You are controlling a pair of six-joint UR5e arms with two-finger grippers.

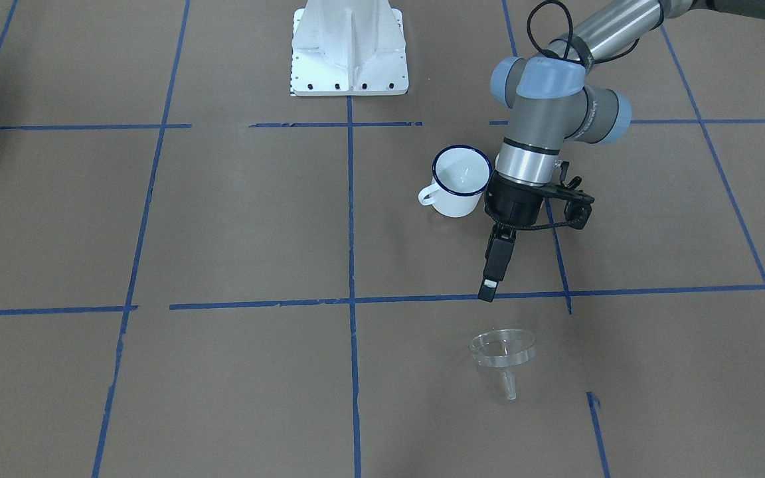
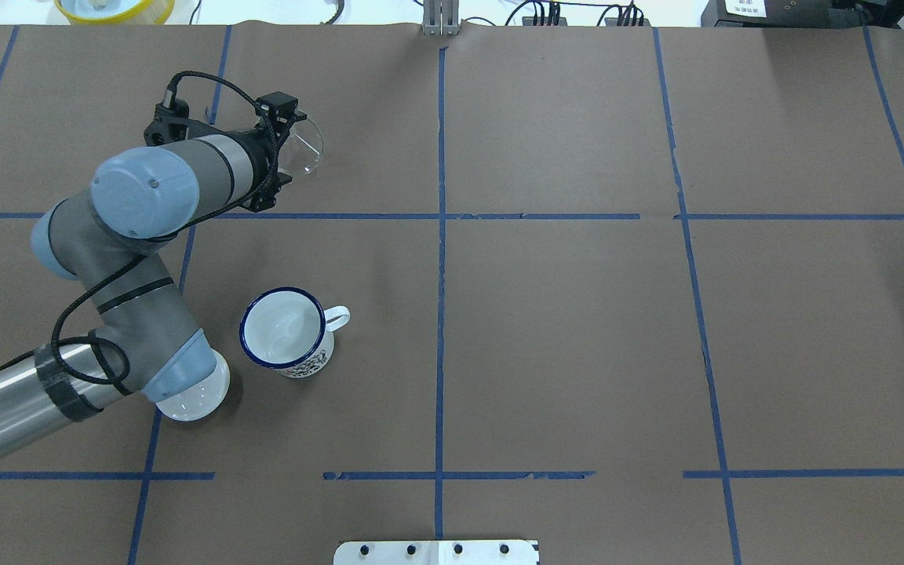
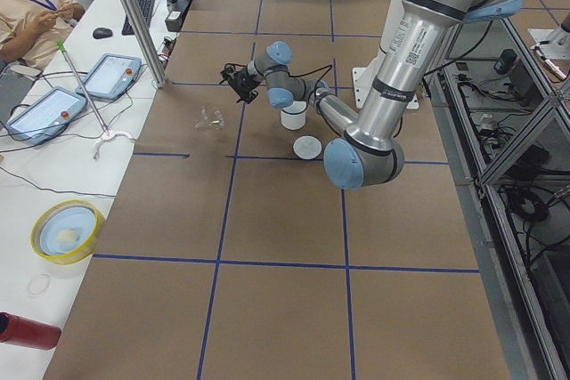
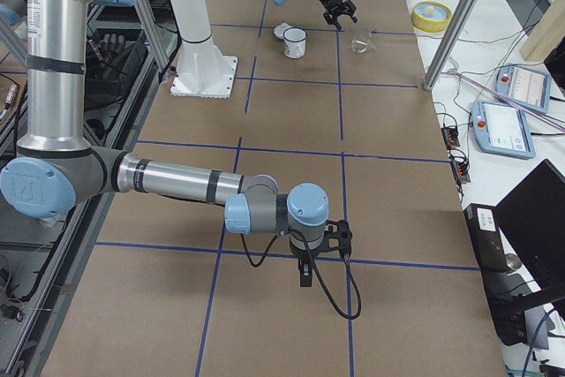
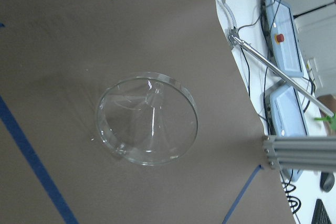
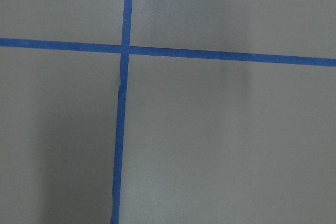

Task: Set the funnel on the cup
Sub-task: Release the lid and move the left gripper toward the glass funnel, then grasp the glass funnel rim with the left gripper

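Note:
My left gripper will grab the clear funnel by its wide rim (image 1: 503,334) next, to put the funnel on the cup (image 1: 459,182).
The clear funnel (image 1: 502,350) lies on its side on the brown table, stem towards the far edge; it fills the middle of the left wrist view (image 5: 147,119). My left gripper (image 1: 489,292) hovers just short of it, tilted towards it, jaws open and empty. In the overhead view the funnel (image 2: 307,145) shows just past the gripper (image 2: 278,153). The white cup (image 1: 459,182) with a dark blue rim stands upright beside the left wrist, handle away from the arm (image 2: 286,329). My right gripper (image 4: 305,278) shows only in the exterior right view; it hangs over the table, empty, but I cannot tell whether it is open or closed.
A round white lid (image 2: 185,400) lies under the left arm's elbow, next to the cup. The white robot base (image 1: 349,46) stands at the table's near edge. A yellow bowl (image 2: 114,8) and tablets (image 5: 283,40) lie beyond the far edge.

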